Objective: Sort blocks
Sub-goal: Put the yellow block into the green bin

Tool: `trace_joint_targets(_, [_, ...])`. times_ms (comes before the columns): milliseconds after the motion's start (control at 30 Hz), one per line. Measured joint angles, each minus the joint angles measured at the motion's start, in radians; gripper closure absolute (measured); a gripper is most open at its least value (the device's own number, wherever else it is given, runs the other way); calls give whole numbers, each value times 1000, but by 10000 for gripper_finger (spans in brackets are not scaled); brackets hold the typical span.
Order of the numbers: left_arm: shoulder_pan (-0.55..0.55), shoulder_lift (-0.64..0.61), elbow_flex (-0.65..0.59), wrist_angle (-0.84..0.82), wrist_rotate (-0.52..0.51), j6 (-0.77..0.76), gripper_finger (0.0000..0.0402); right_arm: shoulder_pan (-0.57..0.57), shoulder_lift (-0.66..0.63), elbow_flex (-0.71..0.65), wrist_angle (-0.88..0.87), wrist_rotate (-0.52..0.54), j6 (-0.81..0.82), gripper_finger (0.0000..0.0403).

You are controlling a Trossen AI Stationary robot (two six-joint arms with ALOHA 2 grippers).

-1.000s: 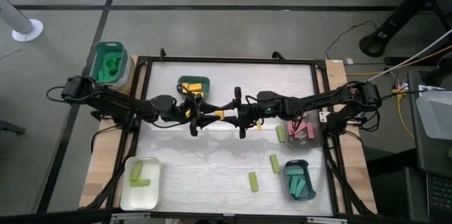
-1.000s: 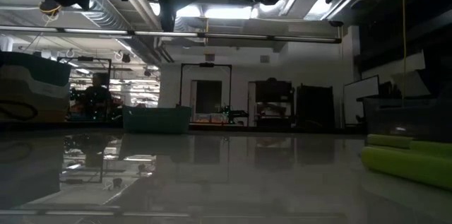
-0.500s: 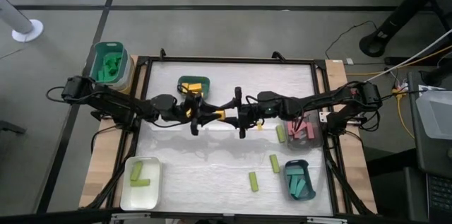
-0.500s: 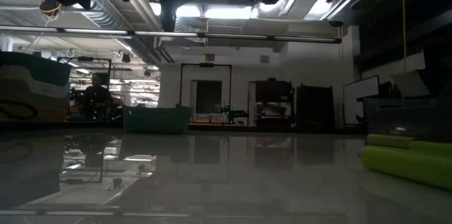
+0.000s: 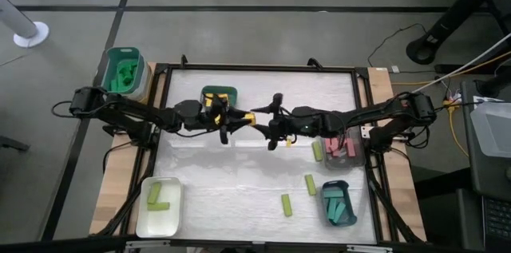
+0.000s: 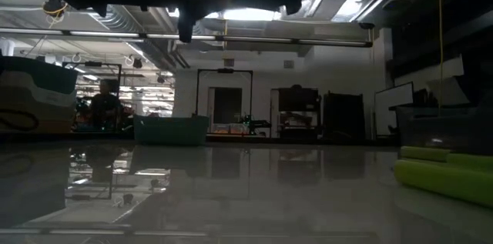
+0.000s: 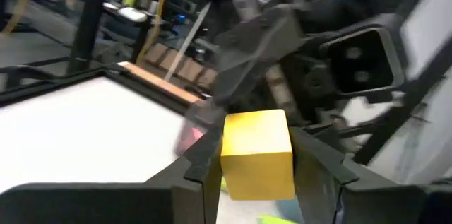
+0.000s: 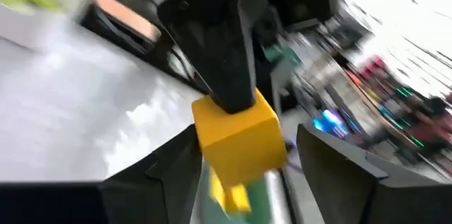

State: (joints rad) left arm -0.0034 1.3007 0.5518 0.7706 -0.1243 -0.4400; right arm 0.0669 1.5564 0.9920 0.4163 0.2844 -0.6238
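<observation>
The yellow block [image 5: 251, 119] is still hanging out past the teal tray [image 5: 227, 91], so I will keep my left gripper closed on the block for now. I should move it about 11 cm back, over the tray, and lower it about 7 cm before letting go.
A yellow-orange block [image 5: 250, 117] hangs in the air above the middle of the table, held by my left gripper [image 5: 242, 117], which is shut on it. The left wrist view shows the block [image 7: 258, 146] close up. My right gripper [image 5: 270, 122] faces it from the table's right and is open. Its fingers [image 8: 339, 171] stand on either side of the block's free end [image 8: 240, 139], with a gap showing on one side. Three lime blocks [image 5: 310, 183] lie loose on the table's right half; two show in the low view [image 6: 447, 176]. My left gripper pinches the yellow-orange block between its two fingers [image 7: 205, 164], on two opposite faces. The fingers come level from the table's left. The block is lifted clear of the table and sticks out past the fingertips toward my right gripper.
A teal tray [image 5: 227, 91] sits at the far side under my left arm. A white tray [image 5: 158, 219] with lime blocks is near left. A grey tray [image 5: 357, 157] with pink blocks and a teal tray [image 5: 327, 185] with teal blocks are right. A green tub [image 5: 122, 52] stands far left.
Both grippers, with the yellow-orange block between them, have shifted a little toward the table's far edge. The block stays lifted clear throughout.
</observation>
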Motion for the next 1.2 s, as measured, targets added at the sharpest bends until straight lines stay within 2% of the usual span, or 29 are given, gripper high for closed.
trace_joint_targets(167, [70,-3,-4,-70,-2,50,284,26,-72,0,-206,204,30,174])
trace_joint_targets(300, [148,-3,-5,-135,-8,85,284,52,-109,1,-426,206,218,174])
trace_joint_targets(400, [207,-2,-5,-246,-57,102,284,85,-115,1,-567,150,401,174])
trace_joint_targets(533, [284,-1,-5,-376,-127,103,274,129,-116,1,-702,1,602,174])
trace_joint_targets(667, [351,-1,-5,-484,-144,102,275,175,-116,1,-759,-165,775,174])
trace_joint_targets(767, [385,-1,-6,-555,-145,100,276,210,-116,1,-762,-242,919,174])
trace_joint_targets(1000, [427,-1,-6,-658,-145,100,253,277,-116,1,-784,-270,1260,174])
trace_joint_targets(1200, [431,-2,-6,-688,-147,72,234,323,-104,0,-847,-270,1468,174])
